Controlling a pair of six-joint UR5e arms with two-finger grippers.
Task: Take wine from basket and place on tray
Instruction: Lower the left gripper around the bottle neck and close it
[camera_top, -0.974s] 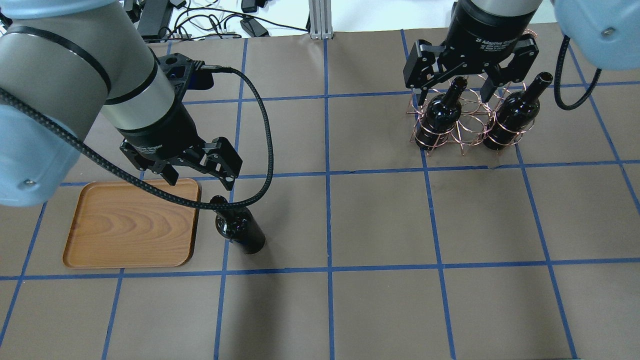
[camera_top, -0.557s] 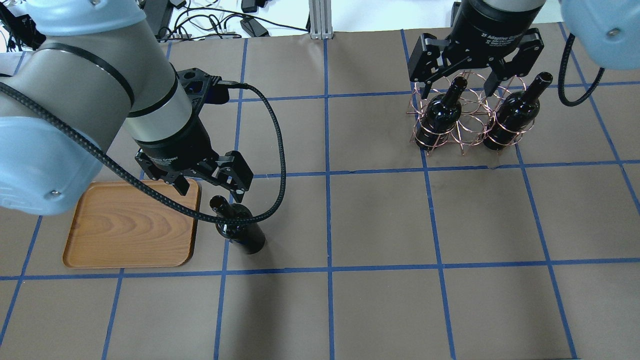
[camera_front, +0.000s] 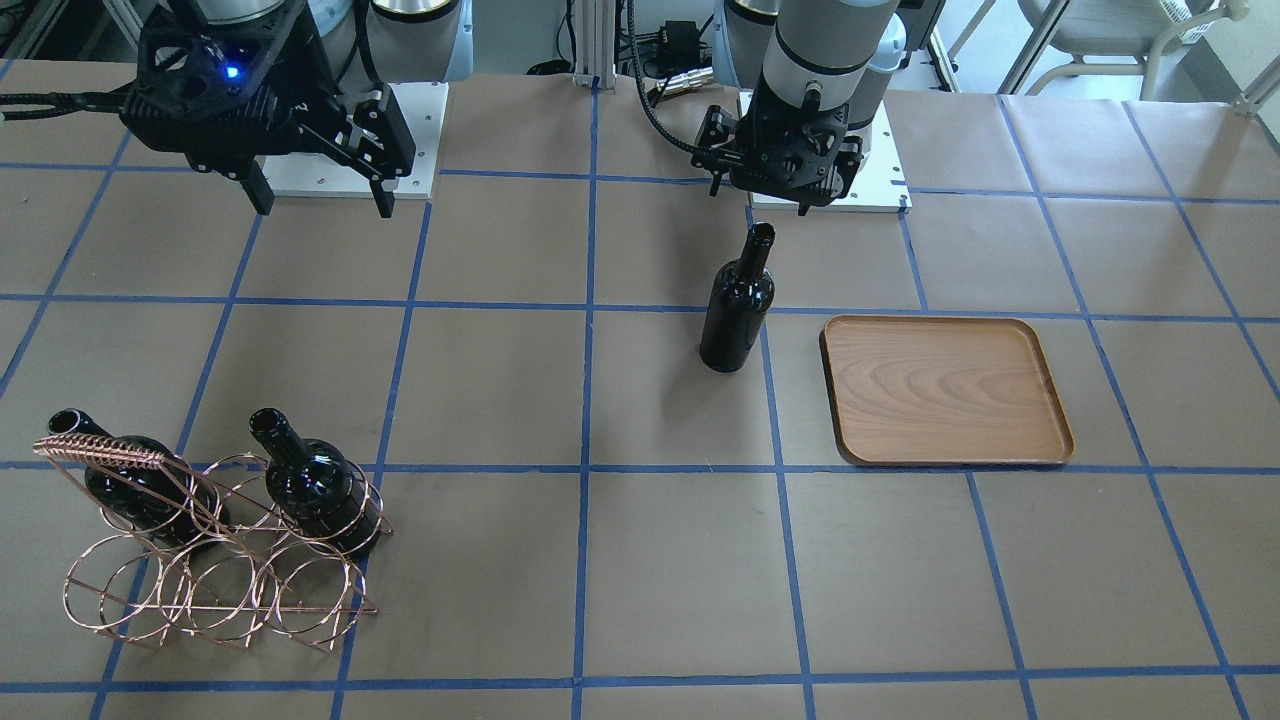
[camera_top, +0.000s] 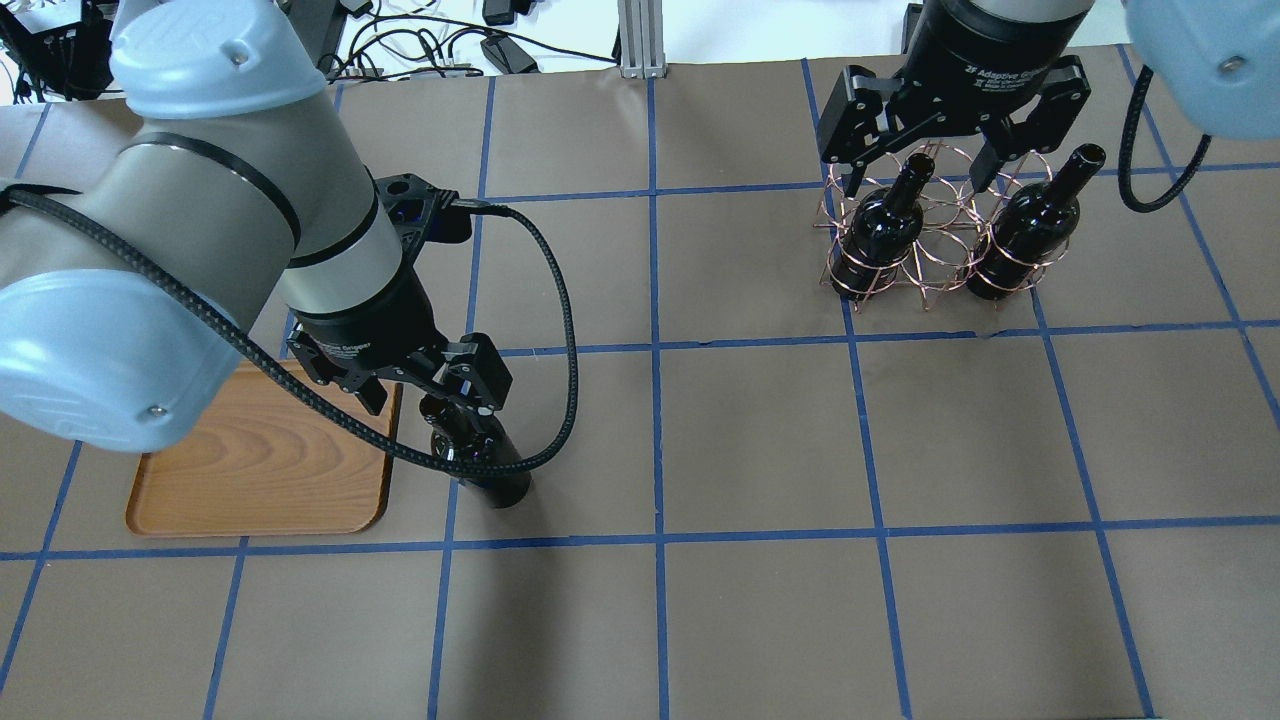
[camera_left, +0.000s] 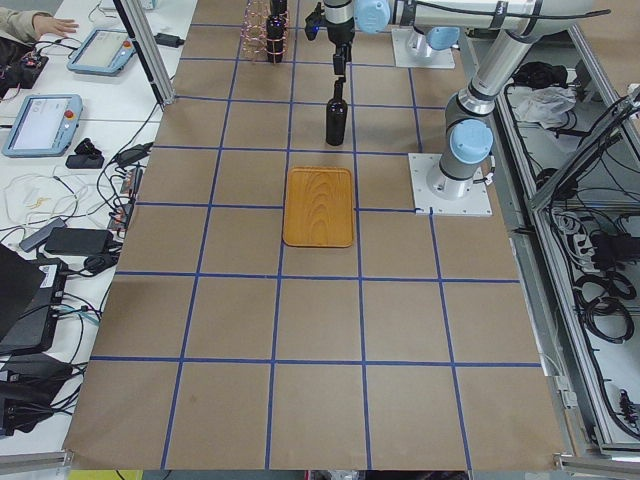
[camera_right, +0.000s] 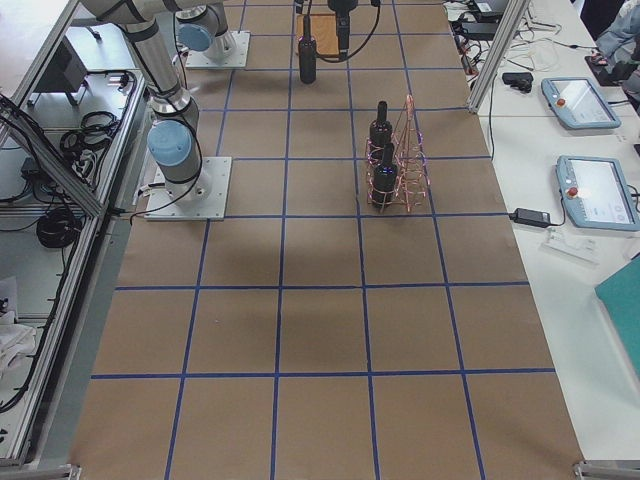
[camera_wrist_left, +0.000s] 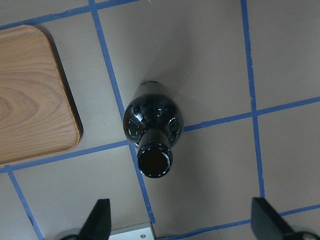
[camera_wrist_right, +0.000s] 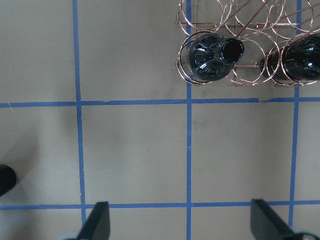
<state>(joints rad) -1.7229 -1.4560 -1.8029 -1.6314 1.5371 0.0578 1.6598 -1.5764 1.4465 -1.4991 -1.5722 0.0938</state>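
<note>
The left gripper needs to grab the near-black bottle by its slim neck (camera_front: 756, 250) next, so it can set the wine on the wooden tray (camera_front: 945, 390).
One wine bottle (camera_top: 480, 455) stands upright on the table just right of the wooden tray (camera_top: 240, 470). My left gripper (camera_top: 428, 392) is open and hovers over the bottle's neck without touching it. In the left wrist view the bottle (camera_wrist_left: 154, 129) sits just ahead of the line between my fingertips (camera_wrist_left: 97, 220). The copper wire basket (camera_top: 925, 262) at the back right holds two more bottles (camera_top: 885, 225) (camera_top: 1030, 235). My right gripper (camera_top: 915, 178) is open and empty over bare table on the robot's side of the basket. In the front view the lone bottle (camera_front: 737, 310) stands left of the tray (camera_front: 945, 390).
Brown paper with a blue tape grid covers the table. My left arm's cable (camera_top: 555, 300) loops over the lone bottle. Both arm bases (camera_front: 345, 150) stand at the table's robot side. Cables and power bricks (camera_top: 440, 45) lie past the far edge.
My left gripper has moved right and toward the lone bottle and now hangs over its neck. My right gripper has barely moved, still on the robot's side of the basket. The bottles, basket and tray have not moved.
</note>
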